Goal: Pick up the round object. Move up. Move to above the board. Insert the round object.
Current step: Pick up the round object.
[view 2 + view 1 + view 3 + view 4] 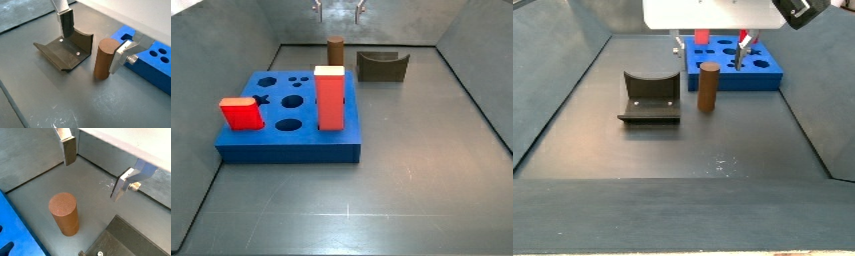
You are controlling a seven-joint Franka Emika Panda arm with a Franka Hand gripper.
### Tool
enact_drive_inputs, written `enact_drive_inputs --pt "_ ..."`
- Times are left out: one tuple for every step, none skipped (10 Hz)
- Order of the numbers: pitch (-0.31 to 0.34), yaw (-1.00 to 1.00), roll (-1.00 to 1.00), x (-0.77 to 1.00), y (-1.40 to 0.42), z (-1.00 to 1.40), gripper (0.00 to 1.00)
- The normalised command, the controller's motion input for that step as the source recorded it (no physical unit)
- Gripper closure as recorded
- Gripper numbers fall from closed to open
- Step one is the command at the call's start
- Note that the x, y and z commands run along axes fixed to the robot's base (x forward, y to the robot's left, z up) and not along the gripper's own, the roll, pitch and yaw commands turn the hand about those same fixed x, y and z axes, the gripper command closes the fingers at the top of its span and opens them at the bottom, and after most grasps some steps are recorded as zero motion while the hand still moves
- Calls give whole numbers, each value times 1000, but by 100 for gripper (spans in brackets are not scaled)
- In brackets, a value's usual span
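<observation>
The round object's lower end should stay free to go into the blue board (289, 115), so my gripper will grab the round object by its upper end (335, 42) next.
The round object, a slim brown peg (335, 50), stands upright on the grey floor between the blue board (289, 115) and the dark olive U-shaped piece (382, 65). It shows in both wrist views (63, 213) (103, 57) and in a side view (707, 87). My gripper (714, 45) is open and empty, a little above the peg. In both wrist views the gripper (93, 178) (90, 52) has its jaws wide apart, with nothing between them. One finger (120, 55) appears close beside the peg's top.
A tall red block (330, 97) and a short red block (241, 113) stand in the board. The U-shaped piece (651, 97) lies beside the peg. Grey walls (472, 70) enclose the floor on all sides.
</observation>
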Motion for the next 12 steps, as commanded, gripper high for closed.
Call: enact_drive_inputs --pt "0 46 0 0 0 -37 0" --pt "0 83 0 20 -17 -157 0" --pt "-271 57 83 0 -109 -537 0" --pt "-274 57 280 -29 -106 -577 0" --pt "-223 51 349 -20 -106 -506 0" --pt "-120 0 254 -34 0 -323 0" --pt "-80 0 183 -63 0 -209 0" --pt "-89 0 91 -29 0 -194 0" --pt "0 0 9 0 -180 -106 0" --pt "0 0 0 0 -283 -17 0" --pt "0 0 0 -66 -294 0 0" --pt "-9 0 0 -46 -300 0 0"
